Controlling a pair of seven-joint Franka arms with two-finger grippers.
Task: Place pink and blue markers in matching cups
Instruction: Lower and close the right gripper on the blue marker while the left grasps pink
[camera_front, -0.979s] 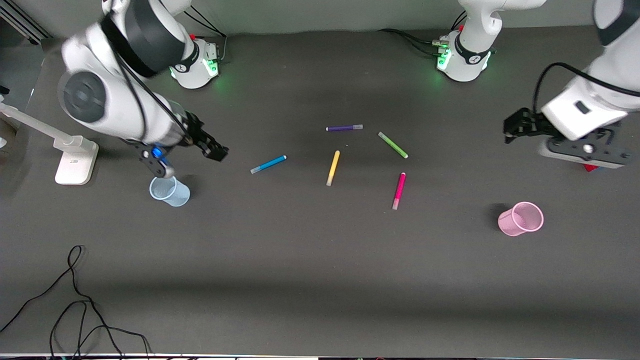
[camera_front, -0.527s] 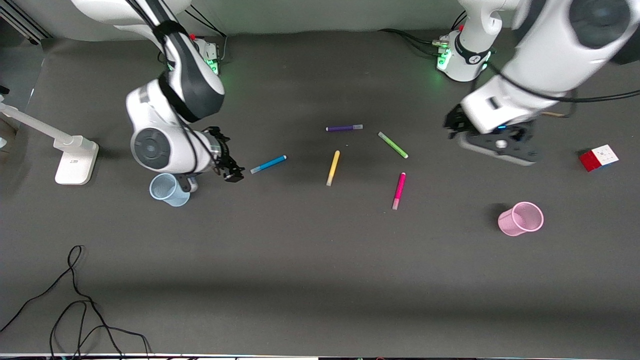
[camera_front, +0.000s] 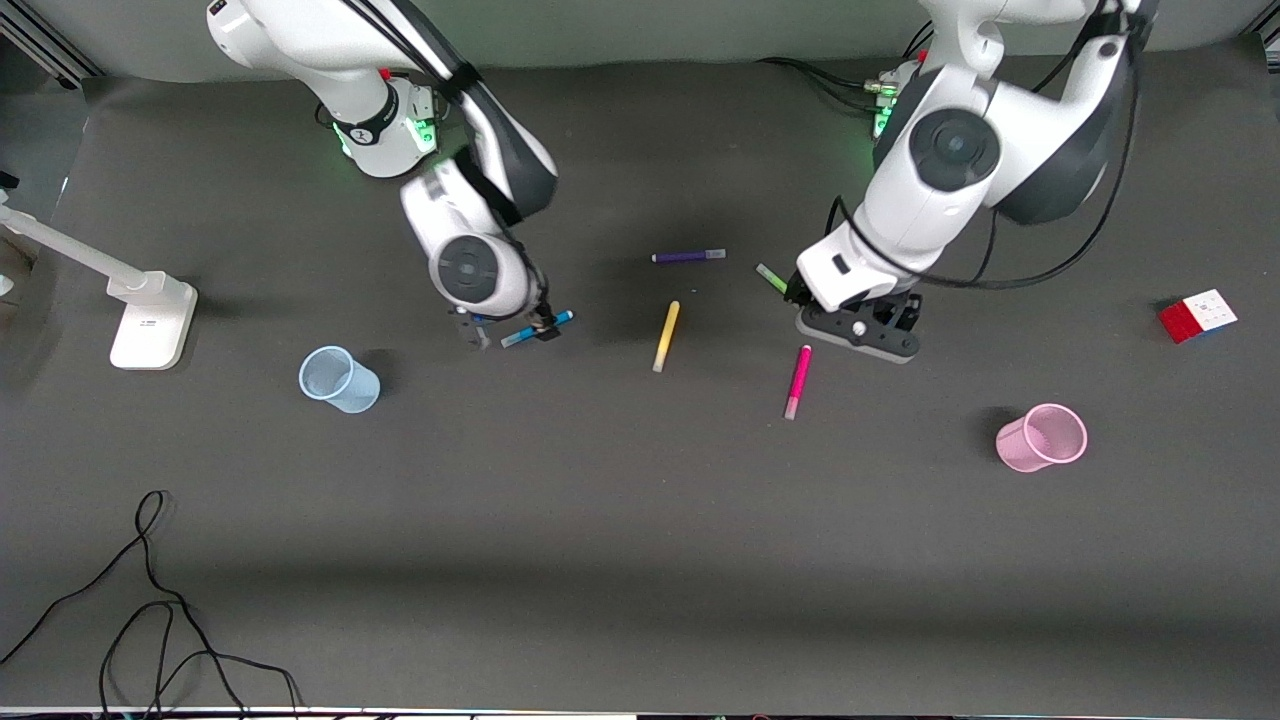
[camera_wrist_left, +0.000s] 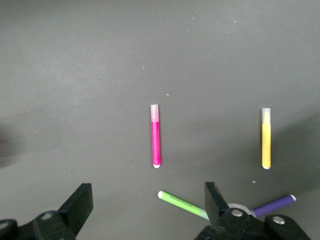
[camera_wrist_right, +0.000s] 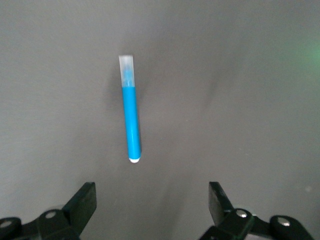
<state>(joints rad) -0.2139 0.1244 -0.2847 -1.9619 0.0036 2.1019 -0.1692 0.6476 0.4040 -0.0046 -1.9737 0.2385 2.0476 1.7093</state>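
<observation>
I next need to take hold of the marker by its white-tipped body end (camera_wrist_right: 133, 150) with my right gripper, to drop it clear cap first into the pale blue cup.
The blue marker (camera_front: 561, 320) lies flat on the table and shows whole in the right wrist view (camera_wrist_right: 132, 117). My right gripper (camera_front: 507, 333) hangs open and empty just over it (camera_wrist_right: 151, 195); the marker lies just outside the jaws. The pink marker (camera_front: 798, 380) lies flat, nearer the front camera than my left gripper (camera_front: 858, 325). That gripper is open and empty (camera_wrist_left: 147, 200), with the pink marker (camera_wrist_left: 156, 137) outside the jaws. The pale blue cup (camera_front: 338, 380) stands toward the right arm's end. The pink cup (camera_front: 1042, 438) stands toward the left arm's end.
A yellow marker (camera_front: 666, 335), a purple marker (camera_front: 688, 256) and a green marker (camera_front: 768, 274), mostly hidden under the left hand, lie mid-table. The green marker (camera_wrist_left: 182, 204) lies under the left jaws. A red-and-white cube (camera_front: 1197, 315), a white stand (camera_front: 150, 320) and loose cables (camera_front: 150, 620) sit at the edges.
Both arms swung in toward the table's middle. The right gripper went from above the blue cup to the blue marker. The left gripper went from the cube's end to the green and pink markers.
</observation>
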